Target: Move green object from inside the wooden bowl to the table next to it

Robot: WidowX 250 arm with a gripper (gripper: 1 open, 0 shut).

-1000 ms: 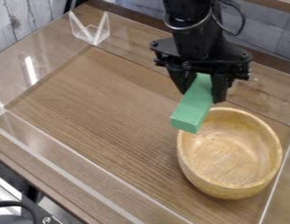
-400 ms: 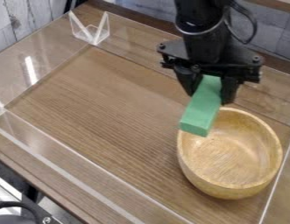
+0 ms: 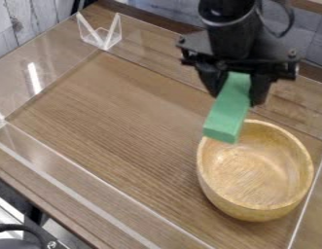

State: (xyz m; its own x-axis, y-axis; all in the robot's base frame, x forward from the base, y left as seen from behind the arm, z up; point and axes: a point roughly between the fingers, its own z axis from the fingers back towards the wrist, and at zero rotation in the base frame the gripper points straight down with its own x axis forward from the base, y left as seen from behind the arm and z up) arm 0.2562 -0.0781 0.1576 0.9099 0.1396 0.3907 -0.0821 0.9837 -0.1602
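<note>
My gripper should move the green object about 13 cm across, away from the bowl to the clear table beside it, and lower it about 6 cm before it lets go. The object's lower end is still in the air just over the bowl's edge, so it would drop there if I opened now.
My black gripper hangs above the far left rim of the wooden bowl, pointing steeply down. It is shut on the upper end of the green object, a flat green block that dangles tilted in the air, its lower end just over the bowl's far left rim. The bowl is light tan, round and shallow, and sits at the right of the brown wood-grain table. Nothing shows inside the bowl.
Low clear acrylic walls run round the table's edges. A small clear folded stand sits at the far left corner. A broad stretch of bare tabletop lies left of the bowl.
The gripper has drifted slightly right and up with the green block, which now hangs a little higher over the bowl's rim.
</note>
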